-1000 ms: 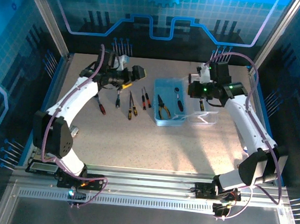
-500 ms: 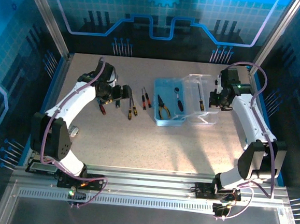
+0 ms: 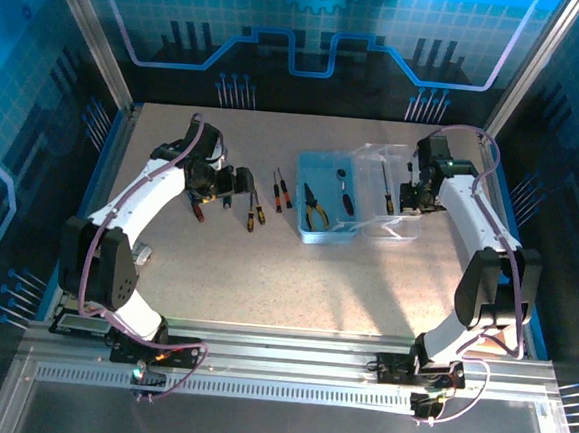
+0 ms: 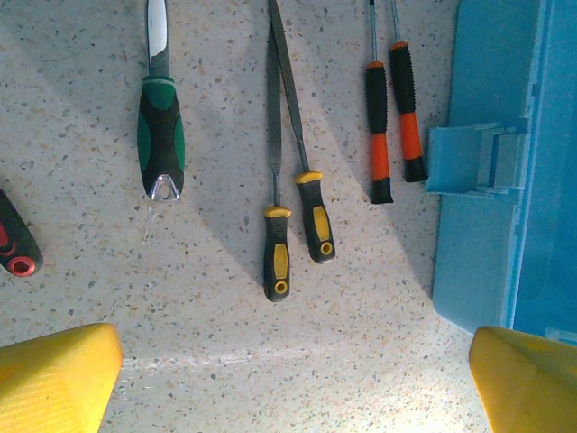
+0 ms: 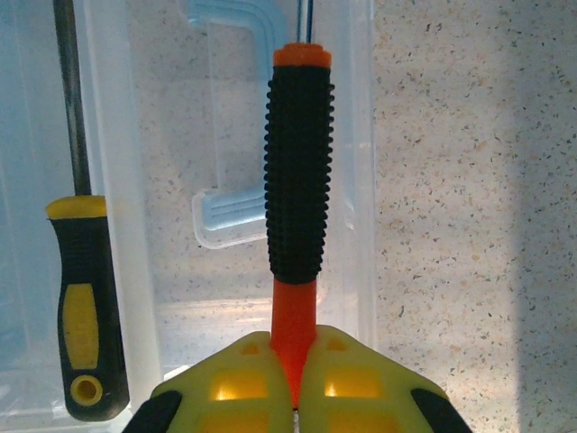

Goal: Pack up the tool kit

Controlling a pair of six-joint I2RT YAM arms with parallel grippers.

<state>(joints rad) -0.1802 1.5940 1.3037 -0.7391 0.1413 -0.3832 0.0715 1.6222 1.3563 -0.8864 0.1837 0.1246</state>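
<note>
The orange-and-black screwdriver points lengthwise inside the lid's outer side and would come to rest in the clear lid (image 3: pixel 394 228), so my right gripper should open now.
The pale-blue tool kit box (image 3: pixel 326 227) lies open mid-table, its clear lid (image 3: pixel 394 228) folded out to the right. Yellow-handled pliers (image 3: pixel 316 208) and a black-handled ratchet (image 3: pixel 347 196) lie inside. My right gripper (image 5: pixel 295 361) is shut on an orange-and-black screwdriver (image 5: pixel 297 180) over the lid (image 5: pixel 117 180), beside a yellow-and-black tool (image 5: pixel 81 307). My left gripper (image 4: pixel 288 379) hangs open over loose tools: two yellow-handled files (image 4: pixel 278 257), two orange screwdrivers (image 4: pixel 379 126), a green-handled tool (image 4: pixel 160 135). The box's edge (image 4: pixel 505 180) is to its right.
A red-and-black handle (image 4: pixel 13 248) lies at the left of the tool row. The lid's pale-blue carry handle (image 5: pixel 225 216) sits under the held screwdriver. Blue walls ring the speckled table (image 3: pixel 265 275), whose front half is bare.
The left gripper came forward from the back of the table to above the tool row. The right gripper swung right from over the box to over the lid, which now stands out clearly.
</note>
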